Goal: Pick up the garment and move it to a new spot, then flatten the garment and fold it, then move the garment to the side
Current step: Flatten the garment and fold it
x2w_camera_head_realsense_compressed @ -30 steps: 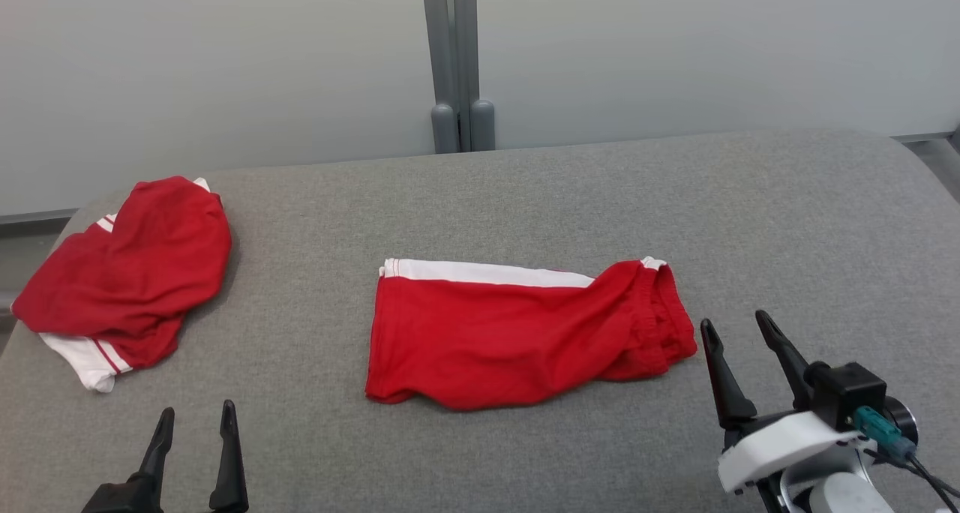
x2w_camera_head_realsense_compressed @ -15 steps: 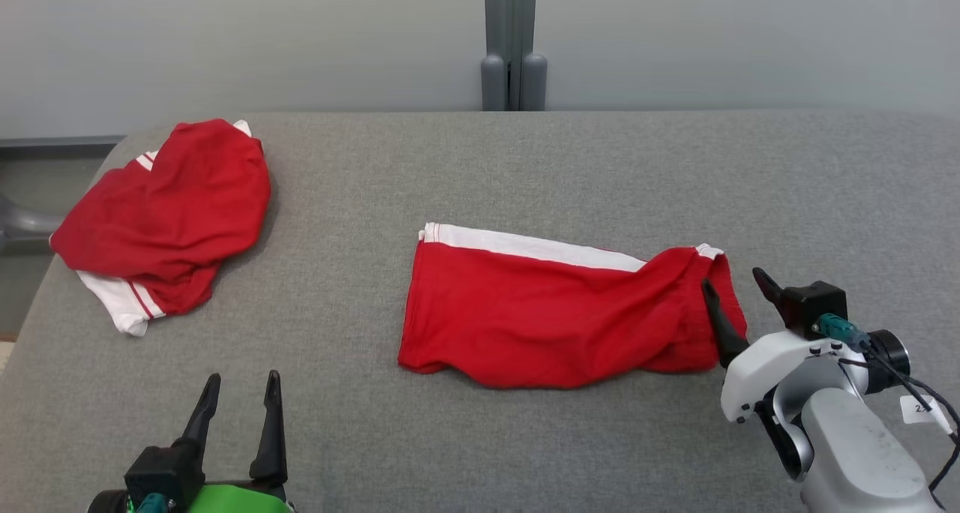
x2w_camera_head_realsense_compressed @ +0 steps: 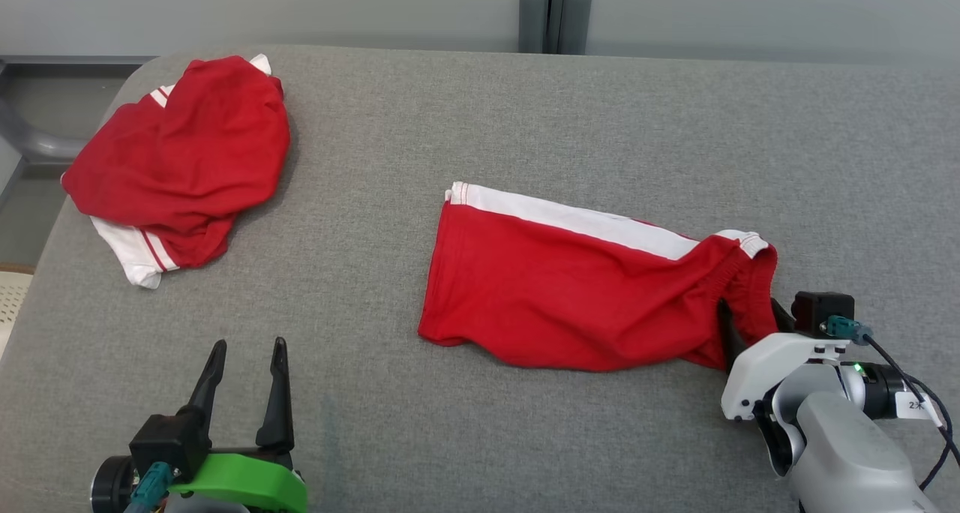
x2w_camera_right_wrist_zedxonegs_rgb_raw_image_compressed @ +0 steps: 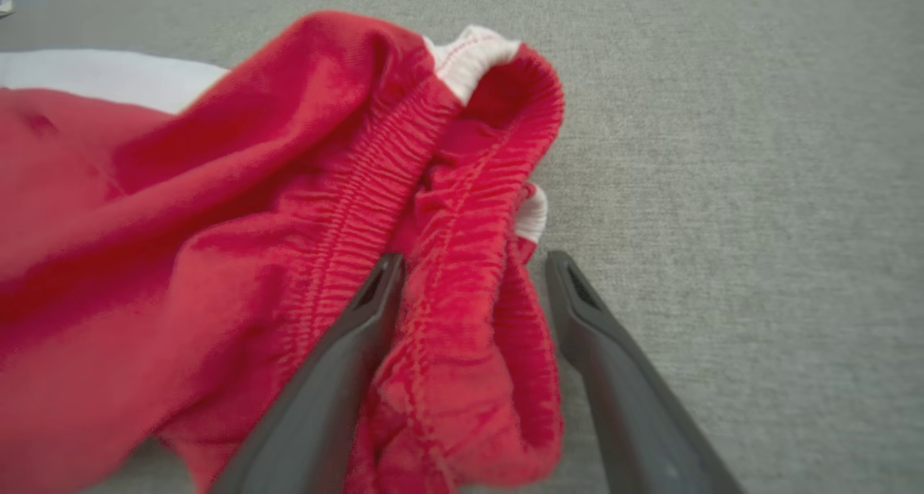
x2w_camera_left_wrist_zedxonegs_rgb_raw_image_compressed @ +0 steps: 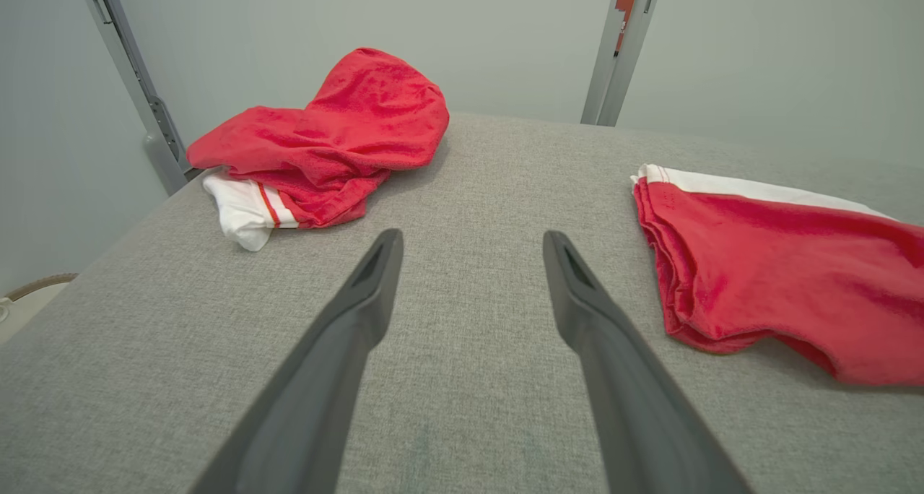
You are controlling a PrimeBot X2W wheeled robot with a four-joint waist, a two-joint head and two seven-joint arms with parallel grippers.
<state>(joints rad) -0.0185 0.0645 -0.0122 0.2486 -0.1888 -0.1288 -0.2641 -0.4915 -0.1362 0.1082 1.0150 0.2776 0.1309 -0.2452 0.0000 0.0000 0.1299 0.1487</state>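
Next, my right gripper grabs the red shorts by their elastic waistband (x2w_camera_head_realsense_compressed: 754,288), to fold them in half toward the shorts' leg hem (x2w_camera_head_realsense_compressed: 434,274).
The garment (x2w_camera_head_realsense_compressed: 570,288), red shorts with a white side stripe, lies roughly flat in the middle of the grey padded table (x2w_camera_head_realsense_compressed: 525,123). Its elastic waistband end points right. My right gripper (x2w_camera_head_realsense_compressed: 750,310) is open at that end. In the right wrist view the bunched waistband of the garment (x2w_camera_right_wrist_zedxonegs_rgb_raw_image_compressed: 216,227) lies between the two fingers of the right gripper (x2w_camera_right_wrist_zedxonegs_rgb_raw_image_compressed: 474,263), which are not closed on it. My left gripper (x2w_camera_head_realsense_compressed: 249,344) stands open over bare table at the lower left, apart from the garment (x2w_camera_left_wrist_zedxonegs_rgb_raw_image_compressed: 779,263). Nothing lies between the fingers of the left gripper (x2w_camera_left_wrist_zedxonegs_rgb_raw_image_compressed: 473,237).
A second red and white garment (x2w_camera_head_realsense_compressed: 187,153) lies crumpled in a heap at the table's far left corner, and it also appears as a heap (x2w_camera_left_wrist_zedxonegs_rgb_raw_image_compressed: 339,147) ahead of the left fingers. A grey post (x2w_camera_head_realsense_compressed: 555,10) stands behind the table's back edge against a pale wall.
The head camera has tilted down and turned, shifting the whole picture. My right gripper has advanced from beside the garment until its open fingers straddle the waistband end. The left gripper stays open.
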